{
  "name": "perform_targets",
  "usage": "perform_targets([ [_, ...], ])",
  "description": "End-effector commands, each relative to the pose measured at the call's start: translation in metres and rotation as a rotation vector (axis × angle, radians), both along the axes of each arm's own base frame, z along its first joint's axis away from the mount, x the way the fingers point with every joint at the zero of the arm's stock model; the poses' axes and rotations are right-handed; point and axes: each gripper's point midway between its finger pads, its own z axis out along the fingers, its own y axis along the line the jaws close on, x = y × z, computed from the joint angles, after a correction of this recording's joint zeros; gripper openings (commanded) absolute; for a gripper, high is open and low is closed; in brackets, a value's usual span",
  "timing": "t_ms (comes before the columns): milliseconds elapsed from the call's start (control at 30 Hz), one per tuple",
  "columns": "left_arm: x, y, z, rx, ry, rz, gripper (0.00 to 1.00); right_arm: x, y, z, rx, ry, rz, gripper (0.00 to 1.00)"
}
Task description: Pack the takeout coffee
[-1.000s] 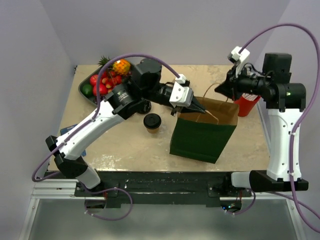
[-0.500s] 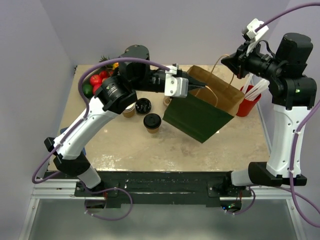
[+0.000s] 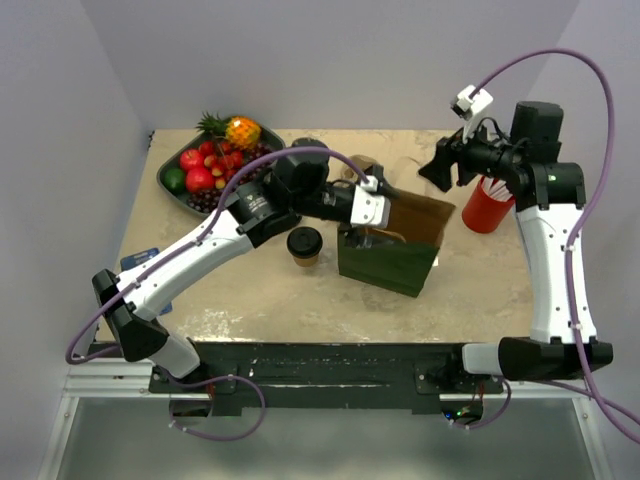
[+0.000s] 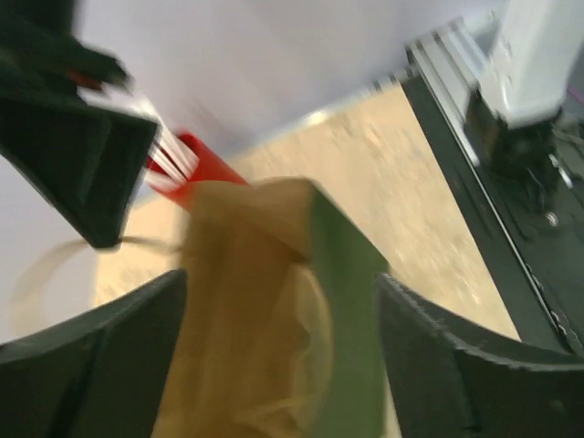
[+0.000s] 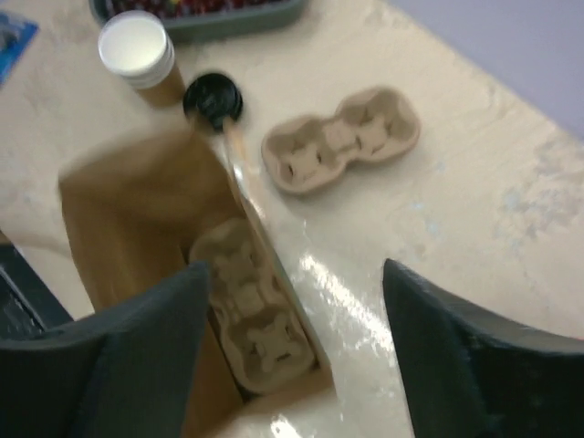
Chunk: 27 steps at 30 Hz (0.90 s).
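Observation:
I should grab the paper bag [image 3: 392, 262] by its far rim [image 3: 430, 199] with my right gripper next. The bag's opening then stays free for the lidded coffee to go in.
One takeout coffee cup [image 3: 304, 245], kraft-tan with a black lid, stands on the table left of the paper bag [image 3: 392, 262]. The right wrist view shows an unlidded cup [image 5: 137, 50], white inside, and a black lid [image 5: 213, 99] beyond the bag [image 5: 137, 228]. A pulp carrier [image 5: 251, 324] lies in the bag's bottom. My left gripper [image 3: 368, 228] [image 4: 283, 356] hangs open over the bag's left rim, the bag's top [image 4: 265, 301] between its spread fingers. My right gripper [image 3: 438, 172] [image 5: 292, 356] is open above the bag's right side, holding nothing.
A second pulp carrier [image 5: 342, 137] lies on the table behind the bag. A red cup of white straws [image 3: 485, 207] stands at the right. A fruit tray [image 3: 172, 160] fills the back left corner. A blue card [image 3: 140, 258] lies near the left edge.
The bag was lifted and tilted between both grippers, then came down upright on the table. Both grippers have opened and let go of it; the right arm has dropped lower.

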Motion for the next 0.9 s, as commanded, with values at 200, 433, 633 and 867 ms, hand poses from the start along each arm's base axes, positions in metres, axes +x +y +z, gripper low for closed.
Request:
perform_targets([
  [200, -0.009, 0.058, 0.015, -0.035, -0.158, 0.128, 0.99, -0.022, -0.011, 0.014, -0.036, -0.029, -0.055, 0.99],
  [433, 0.008, 0.075, 0.046, -0.127, -0.225, 0.231, 1.0, 0.002, -0.015, -0.031, -0.082, 0.064, -0.055, 0.99],
  [633, 0.055, 0.095, 0.047, -0.142, -0.237, 0.423, 1.0, 0.014, 0.0, -0.078, -0.068, 0.169, 0.084, 0.98],
  [867, 0.117, 0.102, 0.017, -0.153, -0.077, 0.606, 1.0, 0.027, 0.018, -0.107, -0.011, 0.23, 0.223, 0.85],
])
